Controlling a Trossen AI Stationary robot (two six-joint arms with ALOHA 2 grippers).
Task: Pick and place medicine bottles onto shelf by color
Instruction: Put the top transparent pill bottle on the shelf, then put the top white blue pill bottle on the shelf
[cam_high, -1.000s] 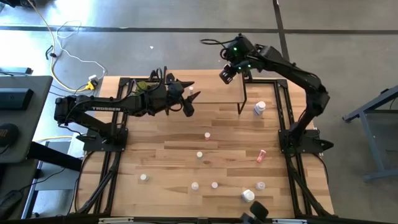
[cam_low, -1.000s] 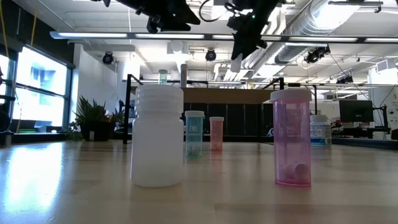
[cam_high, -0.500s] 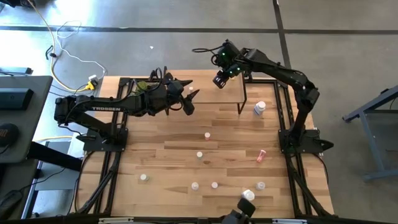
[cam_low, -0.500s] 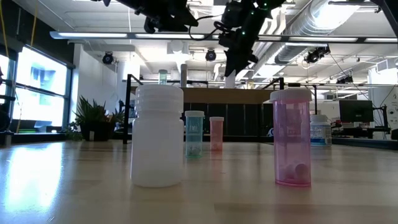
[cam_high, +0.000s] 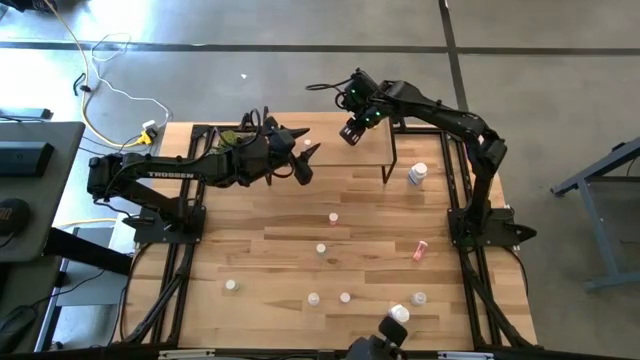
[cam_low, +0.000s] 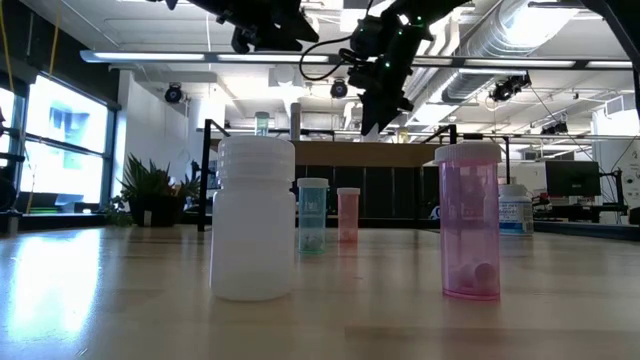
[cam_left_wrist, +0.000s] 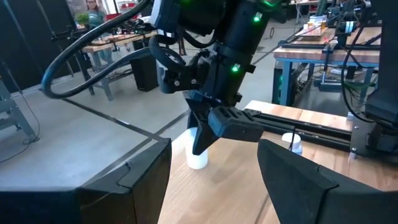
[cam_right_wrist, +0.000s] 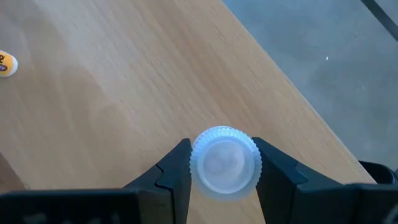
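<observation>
The white bottle (cam_right_wrist: 226, 163) is upright in my right gripper, and the bottle's base is at the shelf's board, so my right gripper should open.
The shelf (cam_high: 368, 152) stands at the table's far edge, a light-wood board on thin black legs (cam_low: 400, 154). My right gripper (cam_high: 350, 133) hangs over its far right part, shut on a small white medicine bottle (cam_right_wrist: 225, 159). The left wrist view shows this bottle (cam_left_wrist: 197, 155) upright, its base at or just above the board; which, I cannot tell. My left gripper (cam_high: 308, 160) stays open in the air over the shelf's left part, its fingers (cam_left_wrist: 130, 177) level and pointing at the right gripper, nothing between them. My right gripper pinches the white bottle between its two fingers, one on each side of the ribbed cap (cam_right_wrist: 198, 163). The fingers come from above, slanting down. The bottle stays upright below them over the shelf's board (cam_right_wrist: 124, 106).
Several small bottles stand scattered on the table, among them a white one (cam_high: 418, 174) right of the shelf, a pink one (cam_high: 420, 250) and a larger white one (cam_high: 399, 315) at the near edge. Close to the low camera stand a white bottle (cam_low: 254, 220) and a pink one (cam_low: 468, 222).
My right gripper has come down toward the shelf and a little toward the table's left, still shut on the white bottle, which stays upright.
</observation>
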